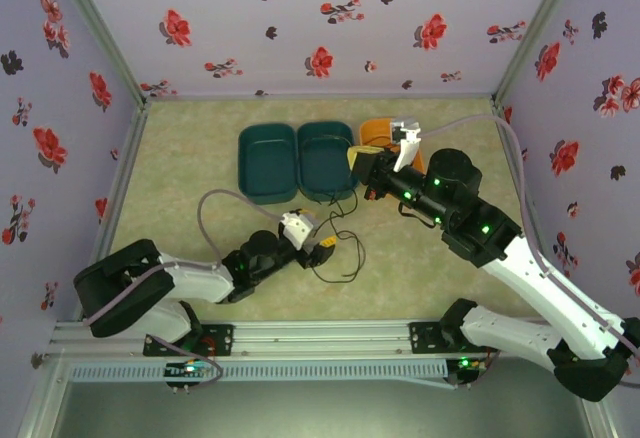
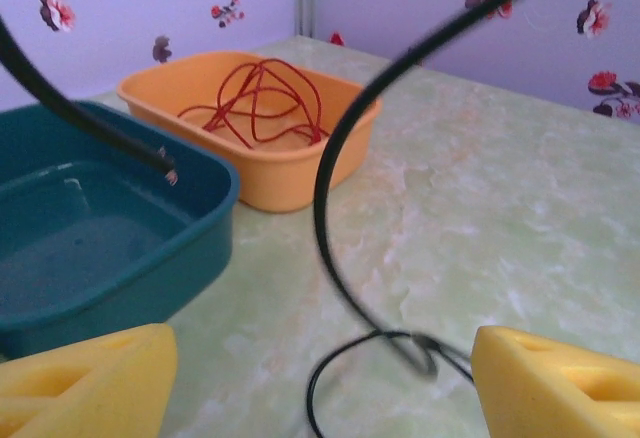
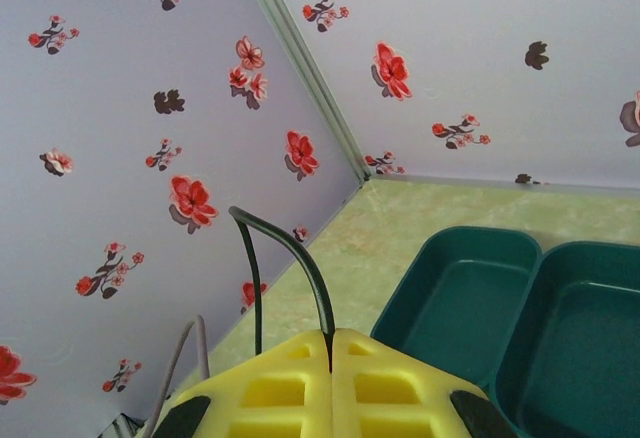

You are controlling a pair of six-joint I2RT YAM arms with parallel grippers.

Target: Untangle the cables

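Note:
The left gripper grabs the black cable by its low crossing (image 1: 337,232) (image 2: 424,345) next, away from the right gripper's part of the cable, to untangle the loops.
A black cable (image 1: 347,250) lies in loose loops on the table, and one strand rises toward my right gripper (image 1: 356,164). That gripper (image 3: 331,343) is shut on the black cable (image 3: 300,258), which arches up out of its yellow fingers. My left gripper (image 1: 318,244) sits low by the loops. It (image 2: 325,363) is open, and its yellow fingers (image 2: 545,383) stand wide apart around a crossing in the black cable (image 2: 335,258) without touching it. A red cable (image 2: 262,108) is coiled inside the orange tray (image 2: 290,173).
Two teal trays (image 1: 268,163) (image 1: 326,156) stand side by side at the back centre, with the orange tray (image 1: 378,132) to their right, partly behind the right arm. Flowered walls close in the table on three sides. A grey robot cable (image 1: 215,203) arcs over the left arm.

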